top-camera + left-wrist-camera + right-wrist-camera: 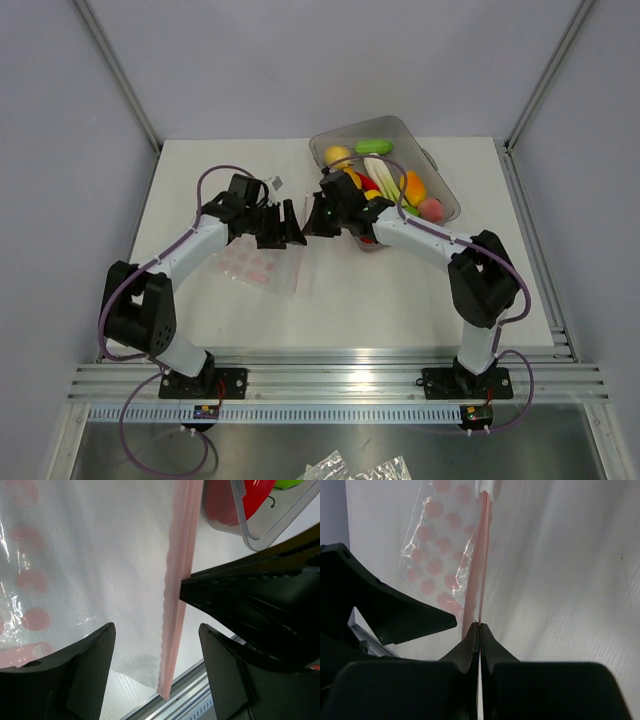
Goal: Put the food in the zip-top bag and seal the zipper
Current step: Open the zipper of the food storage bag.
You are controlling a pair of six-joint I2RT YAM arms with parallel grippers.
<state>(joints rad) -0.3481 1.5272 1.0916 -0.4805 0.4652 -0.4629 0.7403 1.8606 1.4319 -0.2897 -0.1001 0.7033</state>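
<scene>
My left fingers will close and catch the pink zipper.
The zip-top bag (260, 268), clear with pink dots, lies left of centre on the table. Its pink zipper (176, 590) runs between the fingers of my left gripper (156, 630), which is open and not touching it. My right gripper (479, 625) is shut on the zipper (479, 580), pinching the strip at its tips. In the top view the left gripper (288, 228) and right gripper (311, 221) meet over the middle of the bag's right edge. The food (412, 186) lies in a grey tray: yellow, green, red, orange and pink pieces. Red food (235, 500) shows in the left wrist view.
The grey translucent tray (440, 172) stands at the back right, close behind the right arm. The table's near edge is a metal rail (330, 360).
</scene>
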